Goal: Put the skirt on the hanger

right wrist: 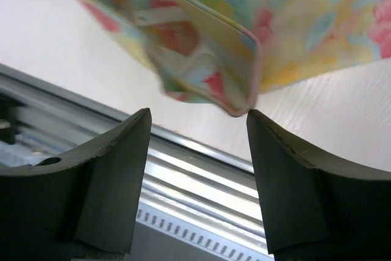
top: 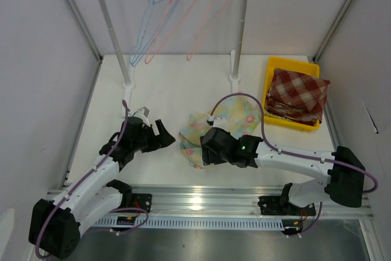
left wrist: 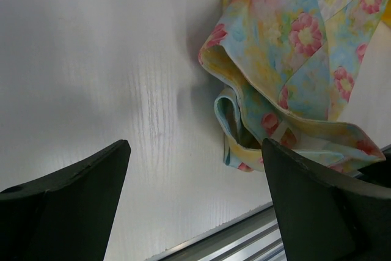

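Observation:
Next, my right gripper grabs the skirt's left edge at its protruding corner [right wrist: 242, 103]. This grab serves to spread the crumpled cloth flat for the hanger.
A floral skirt [top: 235, 119], pastel yellow, blue and pink, lies crumpled on the white table in the middle. It also shows in the left wrist view [left wrist: 293, 59] and the right wrist view [right wrist: 244, 29]. Four wire hangers, two blue [top: 151, 19] and two pink [top: 211, 19], hang on a rail at the back. My left gripper [top: 164, 136] is open and empty, just left of the skirt. My right gripper [top: 204, 148] is open and empty, over the skirt's near edge, its body hiding part of the cloth.
A yellow bin [top: 272, 96] at the back right holds a folded red checked cloth [top: 297, 93]. The rail's white posts [top: 237, 35] stand on feet at the back. A metal rail [top: 244, 197] runs along the table's near edge.

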{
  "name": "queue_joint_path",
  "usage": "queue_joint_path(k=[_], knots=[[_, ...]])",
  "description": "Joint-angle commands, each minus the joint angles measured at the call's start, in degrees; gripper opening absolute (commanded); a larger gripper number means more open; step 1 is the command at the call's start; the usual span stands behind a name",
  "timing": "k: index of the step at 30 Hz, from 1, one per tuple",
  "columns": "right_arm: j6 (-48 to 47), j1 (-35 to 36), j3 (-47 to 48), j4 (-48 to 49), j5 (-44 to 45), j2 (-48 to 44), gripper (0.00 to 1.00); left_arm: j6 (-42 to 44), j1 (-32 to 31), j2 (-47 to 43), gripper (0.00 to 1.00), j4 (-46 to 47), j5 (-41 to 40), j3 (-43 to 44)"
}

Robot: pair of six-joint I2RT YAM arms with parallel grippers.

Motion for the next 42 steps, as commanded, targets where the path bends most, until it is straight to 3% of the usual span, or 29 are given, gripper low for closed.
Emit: queue_joint_path(k=[1, 7, 16, 20, 24, 30, 32, 33, 35, 36, 39, 42], knots=[[-0.5, 2.1, 7.9, -1.8, 7.1, -1.6, 0.67, -2.9, -0.2, -0.7, 0.93, 3.9, -0.3, 0.1], [-9.2, 0.1, 19.0, -2.7, 9.2, 7.2, 0.64, -3.6, -0.2, 0.2, 0.83, 1.8, -1.2, 0.6], [-23.4, -8.3, 32.3, 2.4, -6.3, 25.7, 0.68, -8.9, 0.4, -11.4, 0.76, -6.5, -10.0, 0.4], [-27.2, -6.6, 40.8, -0.5, -5.8, 37.1, 0.70, -11.5, 0.5, -17.3, 0.77, -12.6, -15.1, 1.1], [-27.9, -5.6, 45.4, -1.3, -3.5, 42.9, 0.72, -12.2, 0.5, -22.9, 0.79, -14.8, -16.3, 1.4], [-27.6, -5.1, 49.6, -4.6, 1.0, 49.0, 0.71, -11.9, 0.5, -22.1, 0.79, -14.6, -14.4, 1.2], [-27.2, -5.2, 49.7, -4.8, 3.2, 49.6, 0.65, -11.8, 0.5, -21.8, 0.78, -13.5, -13.3, 0.4], [-27.1, -5.4, 49.8, -5.0, 4.1, 49.6, 0.55, -11.8, 0.5, -21.6, 0.78, -13.0, -12.9, -0.1], [-26.7, -5.9, 49.5, -5.3, 4.9, 49.1, 0.46, -11.9, 0.5, -20.8, 0.78, -11.5, -11.6, -1.1], [-26.5, -6.3, 49.2, -5.3, 4.9, 48.9, 0.35, -12.1, 0.5, -20.3, 0.78, -10.8, -11.3, -2.0], [-25.7, -7.4, 48.4, -5.7, 6.3, 46.9, 0.13, -12.7, 0.5, -18.9, 0.76, -7.5, -8.2, -4.2], [-24.8, -7.9, 47.6, -6.2, 8.1, 43.1, 0.03, -12.6, 0.3, -16.7, 0.74, -3.3, -4.8, -6.2]])
